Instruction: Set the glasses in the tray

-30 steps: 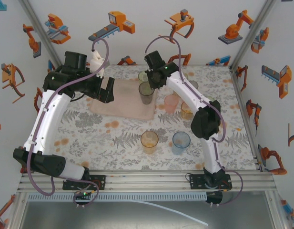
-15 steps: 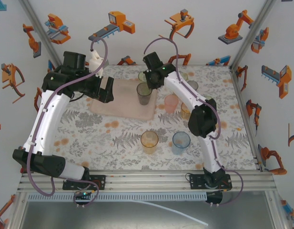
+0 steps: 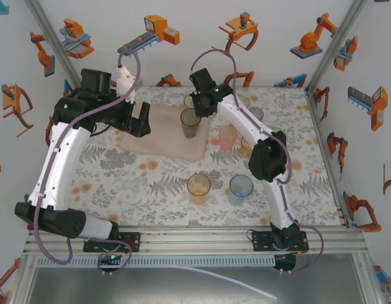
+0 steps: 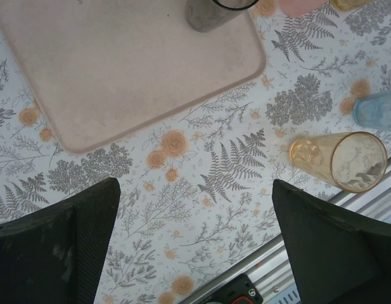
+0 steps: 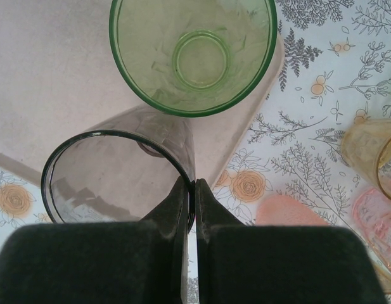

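The smoky grey glass [image 3: 190,122] has its base inside the tray's edge and would stand on the tray, so the right gripper should open.
The pale pink tray [image 3: 158,136] lies at the back left of the table. My right gripper [image 5: 194,190] is shut on the rim of a smoky grey glass [image 5: 119,171], whose base hangs over the tray's [image 5: 49,76] right end; whether it touches I cannot tell. From above, that grey glass [image 3: 190,122] sits just below the right gripper [image 3: 196,109]. A green glass [image 5: 194,54] stands upright right behind it, at the tray's far right corner. My left gripper [image 3: 144,120] hovers open over the tray's left part, and its fingers [image 4: 68,247] hold nothing.
An amber glass [image 3: 199,188] and a blue glass [image 3: 241,189] stand on the floral cloth near the front. A pink glass [image 3: 227,136] and a yellow glass [image 3: 248,147] stand right of the tray, with more tumblers [image 3: 256,114] behind them. The aluminium rail [image 3: 195,237] borders the near edge.
My right gripper has carried the smoky grey glass a little to the left, further over the tray. The left arm has drifted slightly left, still open.
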`<state>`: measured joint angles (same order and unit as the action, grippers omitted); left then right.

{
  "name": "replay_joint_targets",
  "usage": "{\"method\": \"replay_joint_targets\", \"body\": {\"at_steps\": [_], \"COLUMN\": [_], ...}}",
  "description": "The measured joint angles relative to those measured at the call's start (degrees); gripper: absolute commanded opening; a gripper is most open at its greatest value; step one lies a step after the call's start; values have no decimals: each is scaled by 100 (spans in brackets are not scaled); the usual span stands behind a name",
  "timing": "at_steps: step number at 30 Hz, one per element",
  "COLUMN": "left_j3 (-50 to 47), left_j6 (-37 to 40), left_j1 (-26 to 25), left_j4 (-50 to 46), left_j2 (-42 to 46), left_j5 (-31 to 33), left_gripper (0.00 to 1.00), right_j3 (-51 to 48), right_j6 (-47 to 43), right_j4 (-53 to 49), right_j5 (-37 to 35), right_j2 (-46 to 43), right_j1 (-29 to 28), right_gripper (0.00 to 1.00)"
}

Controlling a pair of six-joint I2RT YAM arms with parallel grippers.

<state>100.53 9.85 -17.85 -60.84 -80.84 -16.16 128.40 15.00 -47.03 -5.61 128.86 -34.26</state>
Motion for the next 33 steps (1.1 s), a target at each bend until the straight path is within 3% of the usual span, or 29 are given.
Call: {"method": "replay_joint_targets", "body": {"at_steps": [26, 33], "left_j3": [-52, -52], "left_j6": [-15, -15], "left_j1": [33, 42], "left_j4": [2, 2], "left_j2": [96, 105], "left_j5": [-39, -44], "left_gripper": [97, 97], "right_j3": [0, 0], "right_j6": [20, 59], "right_j4": [-4, -4], "right_j5": [-2, -4], "right_j2": [101, 103], "right_j1": [0, 0], "right_gripper": [17, 35]}}
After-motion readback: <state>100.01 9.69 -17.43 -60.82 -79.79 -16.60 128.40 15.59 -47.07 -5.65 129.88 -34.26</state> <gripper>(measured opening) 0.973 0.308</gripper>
